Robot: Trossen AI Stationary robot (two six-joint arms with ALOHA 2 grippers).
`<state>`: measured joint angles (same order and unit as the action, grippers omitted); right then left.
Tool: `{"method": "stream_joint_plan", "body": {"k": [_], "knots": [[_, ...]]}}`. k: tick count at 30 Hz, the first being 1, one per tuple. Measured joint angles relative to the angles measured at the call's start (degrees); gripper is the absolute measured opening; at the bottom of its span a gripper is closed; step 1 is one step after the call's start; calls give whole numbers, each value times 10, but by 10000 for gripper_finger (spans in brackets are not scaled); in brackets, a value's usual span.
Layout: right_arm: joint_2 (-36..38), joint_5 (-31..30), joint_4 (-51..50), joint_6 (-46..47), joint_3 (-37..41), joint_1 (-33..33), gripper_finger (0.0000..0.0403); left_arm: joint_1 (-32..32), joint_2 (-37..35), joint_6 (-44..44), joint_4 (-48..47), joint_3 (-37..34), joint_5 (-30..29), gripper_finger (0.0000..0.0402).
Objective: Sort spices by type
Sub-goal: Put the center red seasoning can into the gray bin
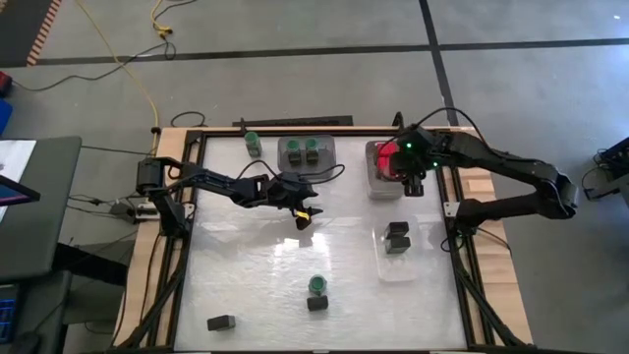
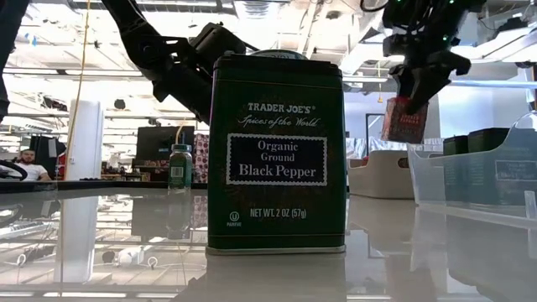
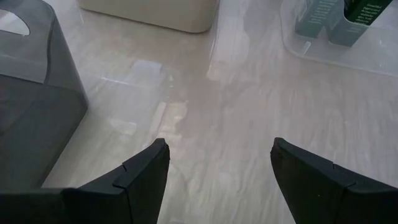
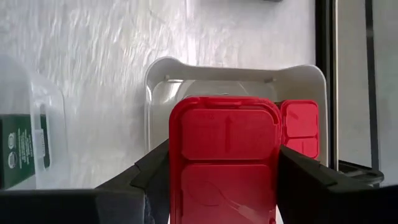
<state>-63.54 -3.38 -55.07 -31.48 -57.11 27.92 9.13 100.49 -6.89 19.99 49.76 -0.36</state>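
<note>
In the right wrist view, the red-topped box hangs above the white tray's rim, so my right gripper should keep hold of the box and lower it about 10 cm into the tray before letting go.
My right gripper (image 1: 411, 182) hangs over the white tray (image 1: 376, 187) at the table's far right, shut on a red-topped spice box (image 4: 224, 168). A second red-topped box (image 4: 300, 127) lies in that tray. My left gripper (image 1: 303, 213) stands open and empty above bare table near the middle. Two green-lidded jars (image 1: 305, 150) stand in a grey tray, and a third jar (image 1: 253, 143) stands at the far edge. Dark tins (image 1: 397, 237) sit in a clear tray. A green-lidded jar (image 1: 317, 284) and a dark tin (image 1: 316, 304) stand near the front, another tin (image 1: 222, 322) at the front left. My right gripper pinches the red-topped box by its two long sides (image 4: 175, 168), just below the red lid, between its two fingers. The fingers slant down from above. The box hangs clear above the white tray (image 4: 236, 71), slightly tilted in the low view (image 2: 407, 119).
The Black Pepper tin (image 2: 277, 155) fills the middle of the low view. The grey tray (image 3: 31, 93), the white tray (image 3: 155, 12) and the clear tray (image 3: 336, 34) ring the left gripper. A black frame (image 1: 454, 211) borders the table's right side. A person sits in the room behind (image 2: 29, 166).
</note>
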Motion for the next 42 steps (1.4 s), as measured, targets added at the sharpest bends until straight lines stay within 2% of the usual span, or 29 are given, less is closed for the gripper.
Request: {"method": "stream_joint_plan", "body": {"k": [8,28,42], "knots": [[-24,7,-2,15,2,0,240,0,0,0,0,0,0,267],[-176,9,4,0,2,5,240,0,0,0,0,0,0,267],[-185,63,53,-29,42,49,240,0,0,0,0,0,0,267]]}}
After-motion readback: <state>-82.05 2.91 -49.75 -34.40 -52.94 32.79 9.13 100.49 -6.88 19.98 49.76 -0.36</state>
